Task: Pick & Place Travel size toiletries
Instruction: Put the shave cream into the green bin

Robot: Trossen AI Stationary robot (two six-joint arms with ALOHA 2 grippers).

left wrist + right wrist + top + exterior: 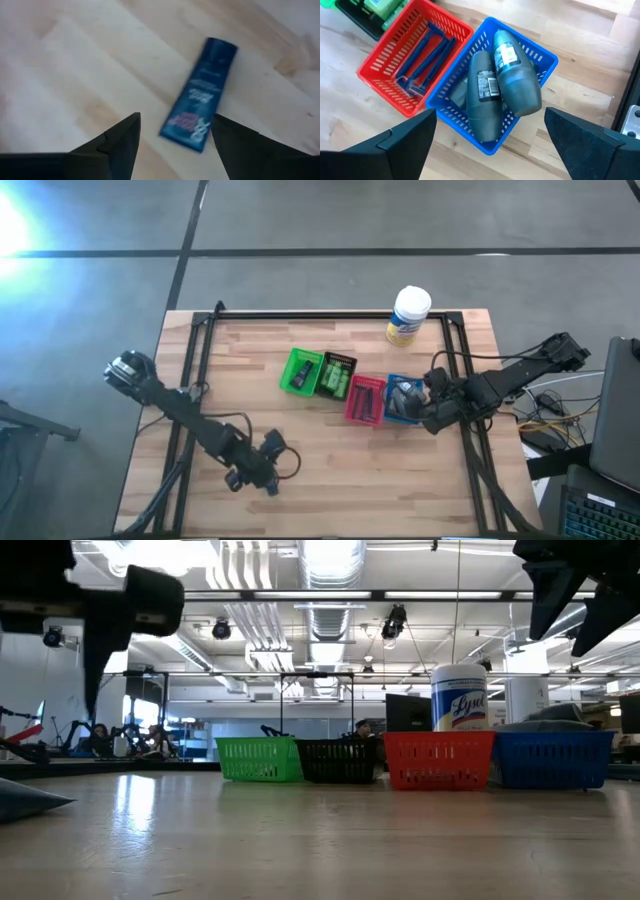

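The left gripper grabs the dark blue tube (218, 50) by its printed body next, to place the tube in the green bin.
A dark blue tube (200, 95) lies flat on the bare wood. My left gripper (175, 131) hovers over the tube's nearer end, open, one finger on either side and touching nothing; in the high view it (258, 474) is near the table's near edge, left of centre. My right gripper (490, 114) is open above the blue bin (540, 55), which holds grey oblong tubes (512, 75). The red bin (380, 75) holds thin blue sticks (427, 52). Green bottles (334, 379) lie in the black bin (336, 364).
Four bins stand in a slanting row at mid-table: green (298, 371), black, red (366, 399), blue (397, 383). A big white tub with a yellow label (408, 316) stands at the far edge. Bare wood lies all around the left gripper. A black frame (330, 315) rims the table.
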